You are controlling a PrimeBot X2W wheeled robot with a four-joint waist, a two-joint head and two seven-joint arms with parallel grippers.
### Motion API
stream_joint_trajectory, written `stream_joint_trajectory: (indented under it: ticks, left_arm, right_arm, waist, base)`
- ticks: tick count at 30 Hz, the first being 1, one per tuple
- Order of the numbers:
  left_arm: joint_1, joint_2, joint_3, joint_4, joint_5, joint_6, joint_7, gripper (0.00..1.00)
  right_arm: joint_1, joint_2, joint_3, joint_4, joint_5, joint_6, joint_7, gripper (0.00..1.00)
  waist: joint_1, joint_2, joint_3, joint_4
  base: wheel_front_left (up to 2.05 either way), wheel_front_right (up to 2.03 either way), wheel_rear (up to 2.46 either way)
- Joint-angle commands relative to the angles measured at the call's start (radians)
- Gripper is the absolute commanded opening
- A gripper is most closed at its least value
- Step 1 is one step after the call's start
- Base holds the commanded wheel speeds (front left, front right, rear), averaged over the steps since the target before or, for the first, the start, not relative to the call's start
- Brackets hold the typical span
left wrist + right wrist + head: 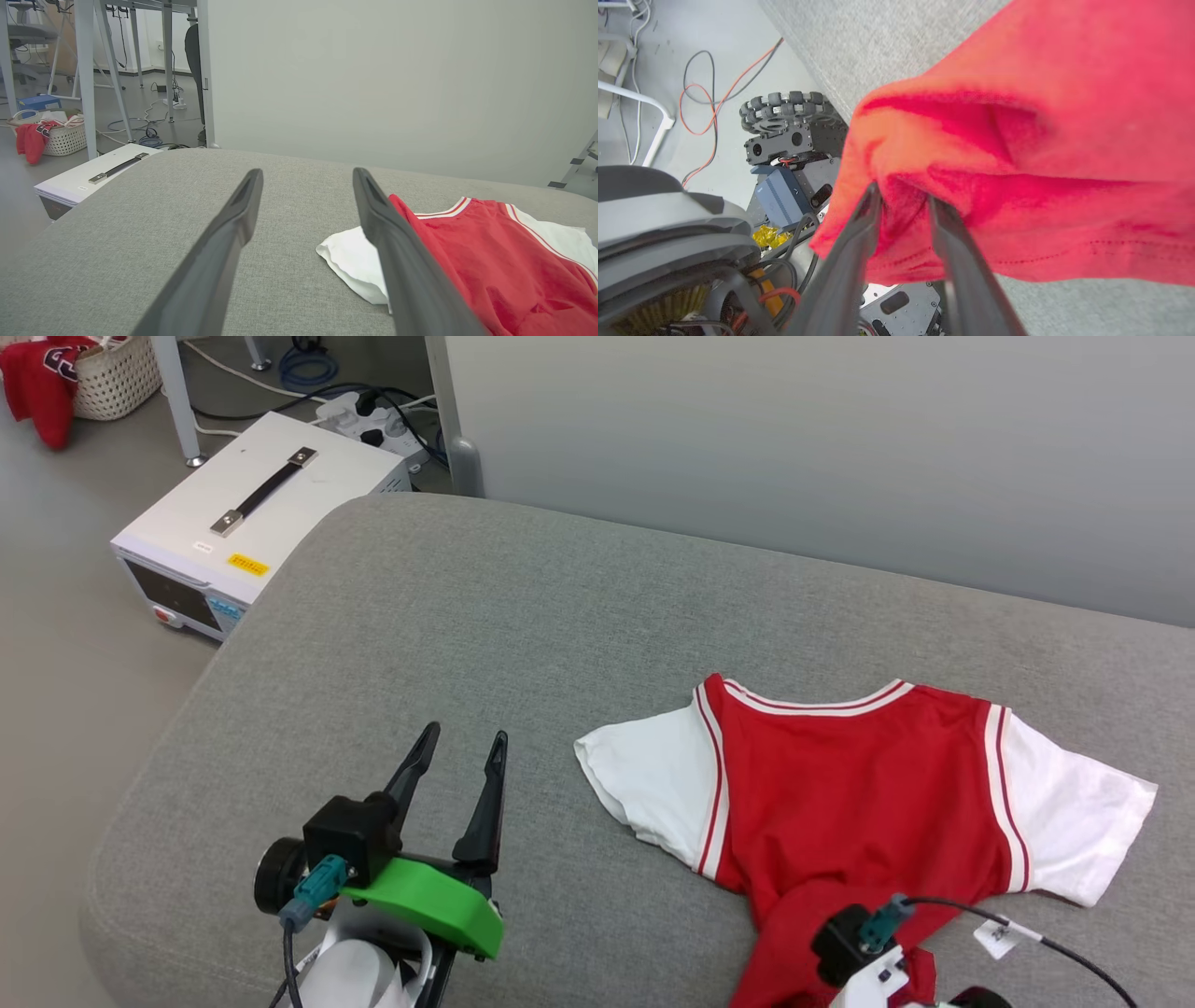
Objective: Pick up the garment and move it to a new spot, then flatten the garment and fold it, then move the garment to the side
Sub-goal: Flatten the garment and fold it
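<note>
The left gripper grabs the loose edge of the white sleeve [599, 784] next, as the red jersey [857, 795] still lies with its lower part bunched up on the cushion.
The garment [840, 784], a red jersey T-shirt with white short sleeves and striped trim, lies spread on the grey cushion [448, 635], collar toward the far side. Its lower part is bunched up on the cushion, and only one end of the hem reaches past the near edge. My right gripper [903, 198] is shut on a bunch of that red hem [1017, 163], the cloth pinched between its fingers; its wrist [859, 943] shows at the bottom of the head view. My left gripper [462, 747] hovers open over bare cushion, left of the white sleeve [355, 261], with nothing between its fingers [233, 219].
A white box with a black handle [247, 513] stands on the floor off the cushion's far left corner, with cables and a power strip [373, 420] behind it. A basket with red cloth [84, 373] sits farther left. A grey wall [840, 457] backs the cushion. My wheeled base [794, 126] shows below.
</note>
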Motion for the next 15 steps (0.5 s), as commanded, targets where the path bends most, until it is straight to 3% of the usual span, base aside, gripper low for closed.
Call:
stream_joint_trajectory:
  ticks: [1,6,8,15]
  left_arm:
    - [0.018,0.006,0.001,0.000,-0.007,0.005,-0.002,1.00]
    - [0.018,0.007,0.004,-0.001,-0.019,0.009,-0.002,1.00]
    - [0.017,0.008,0.012,-0.001,-0.032,0.012,-0.001,1.00]
    - [0.016,0.008,0.027,-0.003,-0.058,0.016,-0.002,1.00]
  right_arm:
    - [-0.023,-0.004,-0.022,-0.008,-0.012,0.000,-0.022,1.00]
    - [-0.055,-0.021,-0.145,-0.055,-0.048,0.000,-0.146,1.00]
    - [-0.074,-0.034,-0.271,-0.080,-0.116,0.000,-0.290,1.00]
    - [-0.065,-0.036,-0.446,-0.073,-0.287,0.000,-0.580,1.00]
  waist:
    - [0.0000,0.0000,-0.002,-0.011]
    - [0.0000,0.0000,-0.004,-0.044]
    - [0.0000,0.0000,0.000,-0.077]
    - [0.0000,0.0000,0.017,-0.135]
  base:
    - [0.00,0.00,0.00]
    - [0.00,0.00,0.00]
    - [0.00,0.00,0.00]
    - [0.00,0.00,0.00]
